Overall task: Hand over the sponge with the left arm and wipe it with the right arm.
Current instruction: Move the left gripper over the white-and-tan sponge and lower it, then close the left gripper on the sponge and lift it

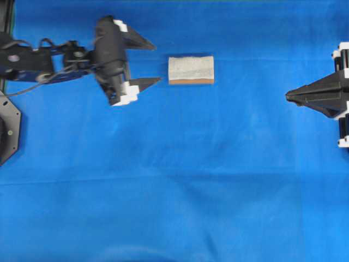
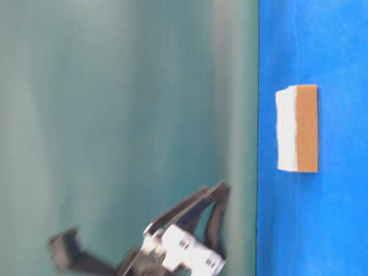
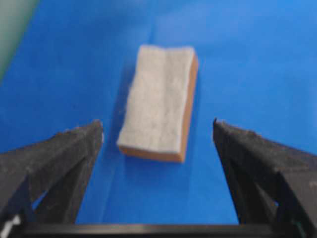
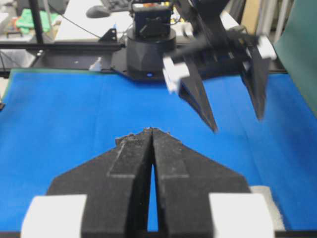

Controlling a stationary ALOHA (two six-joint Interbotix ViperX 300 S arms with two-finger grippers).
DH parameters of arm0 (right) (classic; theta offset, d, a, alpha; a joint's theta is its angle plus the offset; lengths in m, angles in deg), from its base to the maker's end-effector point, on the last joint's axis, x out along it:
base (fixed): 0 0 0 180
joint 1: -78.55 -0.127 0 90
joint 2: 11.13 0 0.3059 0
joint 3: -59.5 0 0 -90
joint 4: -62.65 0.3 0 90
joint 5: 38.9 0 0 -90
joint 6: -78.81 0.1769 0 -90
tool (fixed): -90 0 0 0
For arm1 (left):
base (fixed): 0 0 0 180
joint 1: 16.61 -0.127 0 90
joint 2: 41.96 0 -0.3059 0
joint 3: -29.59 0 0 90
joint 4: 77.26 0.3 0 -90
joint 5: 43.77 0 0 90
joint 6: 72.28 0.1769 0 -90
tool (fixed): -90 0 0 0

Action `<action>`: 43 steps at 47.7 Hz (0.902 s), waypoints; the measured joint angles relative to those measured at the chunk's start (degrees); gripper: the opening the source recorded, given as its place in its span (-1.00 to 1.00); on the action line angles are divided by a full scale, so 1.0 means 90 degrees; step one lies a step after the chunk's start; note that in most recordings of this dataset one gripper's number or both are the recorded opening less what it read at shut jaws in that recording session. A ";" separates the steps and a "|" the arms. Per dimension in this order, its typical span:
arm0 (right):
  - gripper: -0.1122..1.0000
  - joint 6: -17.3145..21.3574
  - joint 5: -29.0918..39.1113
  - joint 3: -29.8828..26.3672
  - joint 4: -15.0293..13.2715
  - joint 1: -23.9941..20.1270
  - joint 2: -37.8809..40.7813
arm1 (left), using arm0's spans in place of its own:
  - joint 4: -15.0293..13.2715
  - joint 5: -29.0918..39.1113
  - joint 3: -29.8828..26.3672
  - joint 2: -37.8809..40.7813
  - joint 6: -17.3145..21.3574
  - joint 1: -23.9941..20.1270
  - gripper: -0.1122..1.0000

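I should next pinch the sponge (image 1: 191, 70) with my left gripper by its long edges near one end (image 1: 176, 70). The sponge is longer than my fingertips can spread, but it is narrower across.
The sponge (image 1: 191, 70) lies flat on the blue cloth at the back middle, pale top face up, with a thin orange-brown layer along its near edge. In the table-level view the sponge (image 2: 297, 127) shows both layers. My left gripper (image 1: 158, 63) hovers just left of it, open wide, with nothing between the fingers. In the left wrist view the sponge (image 3: 158, 116) lies ahead between the lines of the two spread fingers of the left gripper (image 3: 156, 124). My right gripper (image 1: 287, 96) is shut and empty at the right edge, pointing left. From the right wrist, the right gripper (image 4: 152, 131) faces the open left gripper (image 4: 237, 124).
Blue cloth (image 1: 174, 191) covers the whole table. The left arm's black base (image 4: 148, 49) stands at the far end in the right wrist view, with a desk behind it. Another black mount (image 1: 8, 131) sits at the left edge. A teal backdrop (image 2: 115, 115) fills the left two thirds of the table-level view.
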 measured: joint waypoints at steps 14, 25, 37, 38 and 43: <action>-0.80 0.0000 0.0107 0.0010 0.0000 0.0000 0.0000 | 0.0010 0.0176 -0.0889 0.1533 0.0010 -0.0215 0.89; -0.80 0.0010 0.0195 0.0000 0.0000 0.0098 0.0039 | 0.0020 0.0186 -0.1201 0.2168 0.0010 -0.0225 0.89; -0.80 0.0010 0.0205 0.0010 0.0000 0.0176 0.0107 | 0.0029 0.0186 -0.1484 0.2666 0.0010 -0.0312 0.89; -0.80 0.0000 0.0205 0.0000 0.0000 0.0176 0.0107 | 0.0029 0.0186 -0.1484 0.2676 0.0000 -0.0322 0.90; -0.80 0.0010 0.0215 0.0000 0.0000 0.0186 0.0127 | 0.0029 0.0186 -0.1504 0.2686 0.0000 -0.0332 0.89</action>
